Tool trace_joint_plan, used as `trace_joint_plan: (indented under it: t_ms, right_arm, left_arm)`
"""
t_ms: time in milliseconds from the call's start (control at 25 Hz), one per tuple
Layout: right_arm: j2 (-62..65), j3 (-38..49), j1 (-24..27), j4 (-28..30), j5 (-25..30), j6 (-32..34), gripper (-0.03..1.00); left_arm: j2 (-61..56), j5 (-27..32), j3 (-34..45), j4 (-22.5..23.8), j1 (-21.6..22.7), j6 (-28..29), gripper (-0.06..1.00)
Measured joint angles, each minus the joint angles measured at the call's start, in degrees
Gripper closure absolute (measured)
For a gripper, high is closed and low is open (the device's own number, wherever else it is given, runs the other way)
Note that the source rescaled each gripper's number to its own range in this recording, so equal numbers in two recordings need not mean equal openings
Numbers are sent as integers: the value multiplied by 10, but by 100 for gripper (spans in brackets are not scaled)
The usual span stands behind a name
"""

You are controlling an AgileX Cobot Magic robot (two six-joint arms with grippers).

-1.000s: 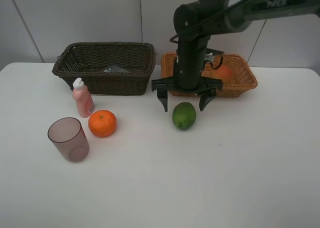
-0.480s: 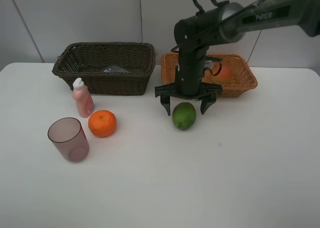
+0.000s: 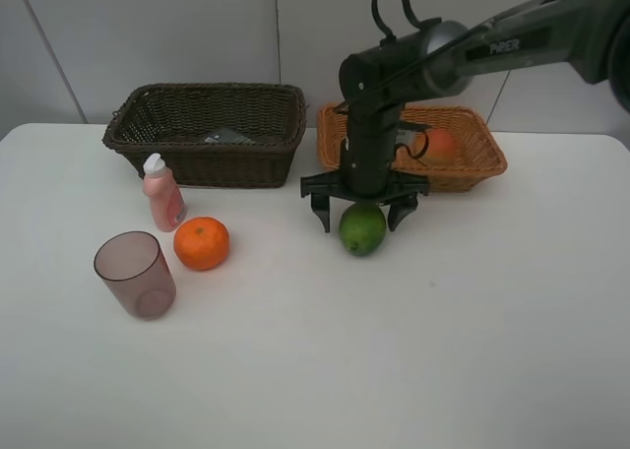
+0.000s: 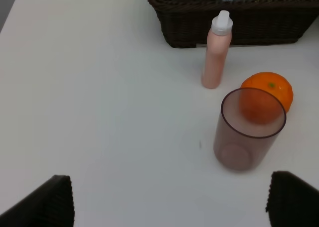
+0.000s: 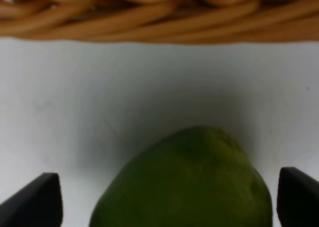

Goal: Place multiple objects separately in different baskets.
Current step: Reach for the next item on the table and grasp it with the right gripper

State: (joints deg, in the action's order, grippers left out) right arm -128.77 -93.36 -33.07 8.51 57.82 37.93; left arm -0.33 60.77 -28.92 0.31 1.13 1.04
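Note:
My right gripper closes next, since its fingertips reach down on either side of the lime. Closing now would catch the green lime.
My right gripper (image 3: 362,220) is open, low over the green lime (image 3: 362,232), one finger on each side. In the right wrist view the lime (image 5: 189,182) fills the gap between the fingertips (image 5: 35,199), without touching them. A red-orange fruit (image 3: 439,146) lies in the light tan basket (image 3: 484,163). A black bottle (image 3: 224,135) lies in the dark brown basket (image 3: 202,163). The pink bottle (image 3: 162,193), orange (image 3: 201,243) and mauve cup (image 3: 135,274) stand at the left. My left gripper (image 4: 172,207) is open and empty.
The tan basket's wall (image 5: 149,13) is just beyond the lime. In the left wrist view the pink bottle (image 4: 217,53) and orange (image 4: 276,87) stand before the dark basket (image 4: 239,18). The white table (image 3: 443,351) ends at a grey wall.
My right gripper has come down over the lime. Nothing else has moved.

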Motion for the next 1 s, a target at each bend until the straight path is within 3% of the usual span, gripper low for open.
trace_joint_plan:
  t_ms: [320,840,920,1000]
  right_arm:
    - [0,0,5,-3,-1,0,6]
    - [0,0,5,-3,8,-2,6]
    - [0,0,5,-3,12,-2,12]
    - [0,0,5,-3,12,-2,30]
  left_arm:
    - [0,0,0,0,0,0,-6]
    - [0,0,0,0,0,0,-6]
    - [0,0,0,0,0,0,-6]
    - [0,0,0,0,0,0,-6]
